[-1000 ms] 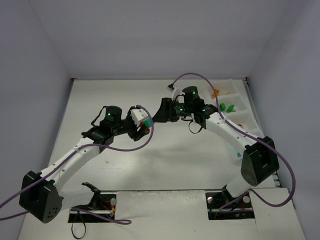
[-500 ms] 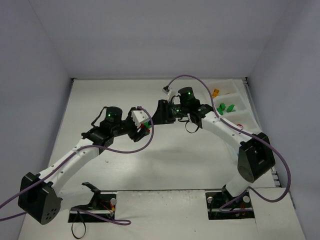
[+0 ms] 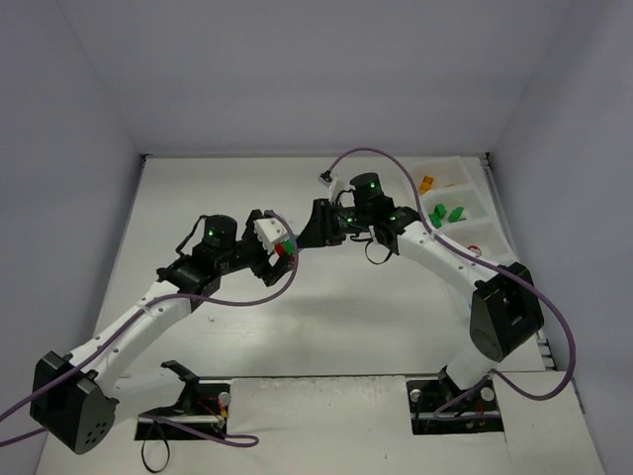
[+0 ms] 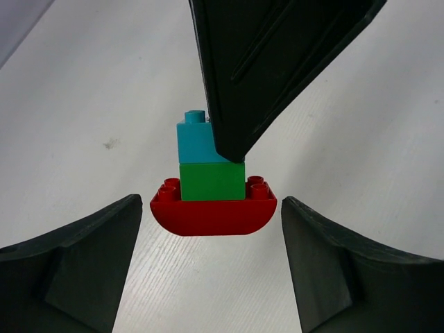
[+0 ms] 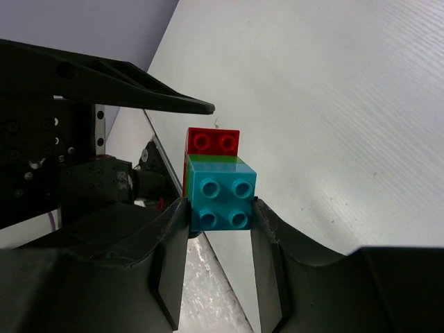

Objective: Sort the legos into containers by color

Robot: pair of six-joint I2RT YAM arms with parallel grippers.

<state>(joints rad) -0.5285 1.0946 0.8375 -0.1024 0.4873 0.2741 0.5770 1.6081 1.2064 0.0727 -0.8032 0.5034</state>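
My right gripper would bring the whole stack along if I lifted it now. Its fingers are pressing the teal brick, while my left gripper is open.
A small lego stack hangs above the table: a teal brick, a green brick and a curved red brick. My right gripper is shut on the teal brick, one finger on each side. My left gripper is open, its fingers apart on either side of the red brick without touching it. In the top view the two grippers meet at mid-table, the left gripper and the right gripper facing each other around the stack.
The translucent white tray stands at the far right. It holds green bricks in one compartment and an orange brick in a farther one. Purple cables loop over both arms.
My right gripper has moved left, closer to the left gripper and the stack. The left arm has shifted slightly.
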